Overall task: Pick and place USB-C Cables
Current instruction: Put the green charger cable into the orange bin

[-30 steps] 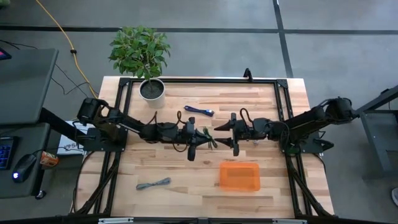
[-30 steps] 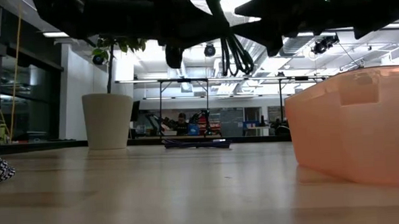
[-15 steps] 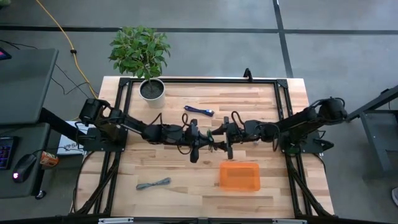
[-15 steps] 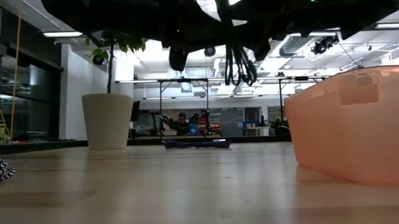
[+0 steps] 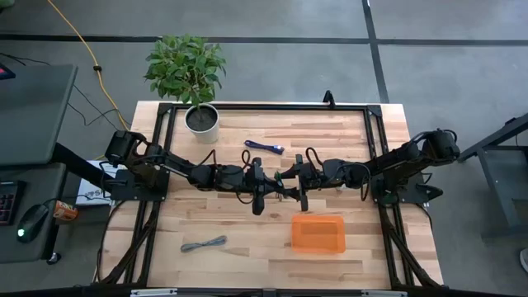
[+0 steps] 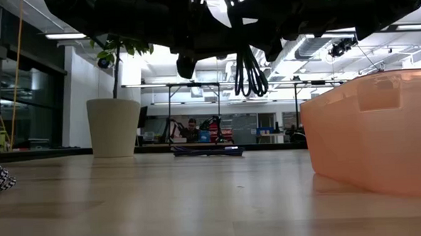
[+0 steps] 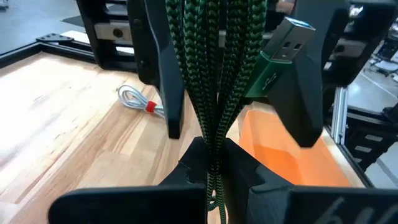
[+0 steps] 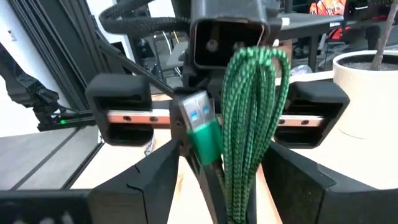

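Note:
Next, my right gripper grabs the green USB-C cable by its looped parts, to put it in the orange tray [image 5: 318, 233].
The green USB cable [image 5: 281, 179], a braided bundle with a green plug [image 8: 205, 138], is held in mid-air over the table's middle. My left gripper [image 7: 214, 160] is shut on it. My right gripper [image 8: 227, 158] faces the left one from the table's right, open, with one finger [image 7: 303, 93] on each side of the bundle. In the low view the green loops [image 6: 250, 70] hang below both grippers. The dark blue cable [image 5: 264, 147] lies flat near the far edge. The grey cable [image 5: 203, 243] lies flat near the near left. My left gripper pinches the green bundle's strands [image 7: 213, 134] between its two fingers, near one end of the loops. The fingers come level from the table's left. The bundle is lifted clear of the table and its loops hang slack below.
The orange tray [image 5: 318, 233] stands on the table just near-right of the grippers and shows large in the low view [image 6: 375, 136]. A potted plant [image 5: 201, 120] stands at the far left corner. A black frame [image 5: 272, 107] borders the table.
My right gripper has moved toward the table's left, up to the left gripper, and its fingers now stand around the green bundle. My left gripper has shifted slightly toward the right, still shut on the cable. The bundle has stayed lifted.

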Controlling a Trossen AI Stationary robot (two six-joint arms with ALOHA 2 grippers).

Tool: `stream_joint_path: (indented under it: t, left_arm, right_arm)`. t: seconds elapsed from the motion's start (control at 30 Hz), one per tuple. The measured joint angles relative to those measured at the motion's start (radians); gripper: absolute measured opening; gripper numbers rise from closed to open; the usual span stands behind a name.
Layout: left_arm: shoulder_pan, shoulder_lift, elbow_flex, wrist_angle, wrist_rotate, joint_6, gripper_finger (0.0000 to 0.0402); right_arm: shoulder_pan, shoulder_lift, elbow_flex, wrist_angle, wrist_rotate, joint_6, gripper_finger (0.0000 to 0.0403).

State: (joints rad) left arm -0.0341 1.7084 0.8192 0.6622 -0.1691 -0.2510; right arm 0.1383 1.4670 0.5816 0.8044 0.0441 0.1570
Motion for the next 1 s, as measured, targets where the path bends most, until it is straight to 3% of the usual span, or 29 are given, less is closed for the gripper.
stream_joint_path:
  t: [1.0]
  left_arm:
    - [-0.011, 0.000, 0.000, 0.025, 0.000, -0.001, 0.0000]
  right_arm:
    - [0.000, 0.000, 0.000, -0.007, 0.001, -0.001, 0.0217]
